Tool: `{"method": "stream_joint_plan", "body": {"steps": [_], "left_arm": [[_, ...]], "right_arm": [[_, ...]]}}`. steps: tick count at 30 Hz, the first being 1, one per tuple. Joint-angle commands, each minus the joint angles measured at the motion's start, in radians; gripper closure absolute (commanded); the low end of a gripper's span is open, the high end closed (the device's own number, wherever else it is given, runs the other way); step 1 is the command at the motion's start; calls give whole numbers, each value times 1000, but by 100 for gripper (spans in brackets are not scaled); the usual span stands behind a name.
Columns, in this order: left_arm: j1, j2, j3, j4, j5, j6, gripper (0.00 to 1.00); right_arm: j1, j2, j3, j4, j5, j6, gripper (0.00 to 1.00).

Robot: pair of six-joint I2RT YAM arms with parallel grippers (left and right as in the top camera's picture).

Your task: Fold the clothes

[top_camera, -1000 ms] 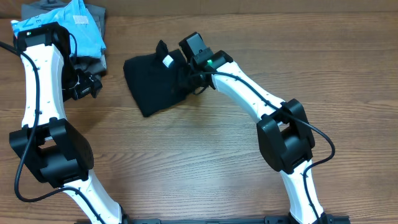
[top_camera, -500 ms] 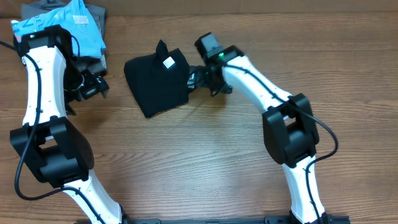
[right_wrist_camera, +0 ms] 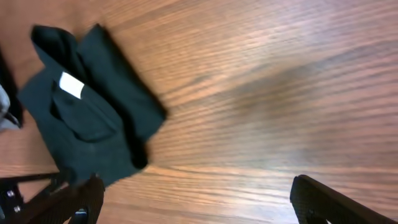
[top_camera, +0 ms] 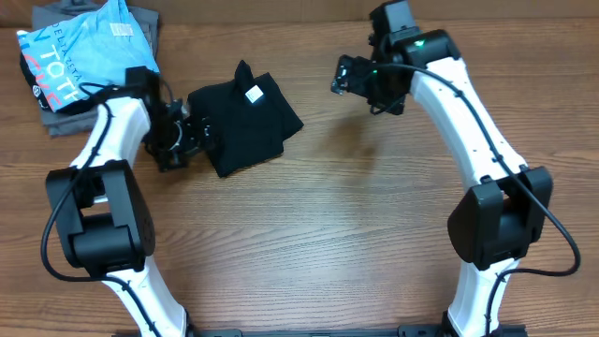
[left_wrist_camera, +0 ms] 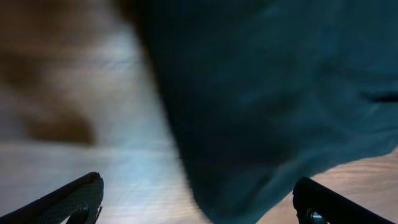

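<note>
My left gripper should next grab the folded black T-shirt by its edge on the garment pile's side [left_wrist_camera: 196,177], so the rest stays free to lay over that pile.
The clothes are a black T-shirt [top_camera: 245,126] lying folded into a small bundle on the wooden table, its white neck label [top_camera: 252,94] facing up. My left gripper [top_camera: 192,137] sits open at the bundle's left edge. In the left wrist view the dark cloth [left_wrist_camera: 267,93] fills the middle and right of the frame, blurred, and reaches down between the wide-apart fingers [left_wrist_camera: 69,198], with bare table at left. My right gripper [top_camera: 349,80] hangs open to the right of the shirt, apart from it. The right wrist view shows the shirt [right_wrist_camera: 87,118] off to the left, with bare wood between that gripper's fingers [right_wrist_camera: 333,202].
A light-blue shirt with lettering [top_camera: 84,47] lies on grey folded garments [top_camera: 148,26] at the table's back left corner, just behind my left arm. Wooden tabletop [top_camera: 318,234] stretches in front of the shirt and to its right.
My right gripper has let go of the shirt's right edge, opened and pulled up and away to the right. My left gripper has moved right from beside the pile to the shirt's left edge.
</note>
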Motion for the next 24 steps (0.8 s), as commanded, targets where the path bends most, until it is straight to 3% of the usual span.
{"method": "stream_joint_plan", "body": {"steps": [1, 16, 22, 23, 24], "left_arm": [[-5, 2, -18, 60, 53, 13, 0], [-6, 93, -19, 227, 71, 10, 0], [-6, 153, -19, 315, 162, 10, 1], [-6, 156, -19, 332, 170, 10, 14], [-6, 157, -19, 353, 169, 10, 37]], "right_arm": [[-34, -13, 18, -39, -29, -47, 0], [-74, -13, 17, -95, -28, -66, 0], [-74, -13, 17, -94, -28, -66, 0], [-74, -13, 17, -96, -28, -67, 0], [-74, -13, 17, -97, -28, -70, 0]]}}
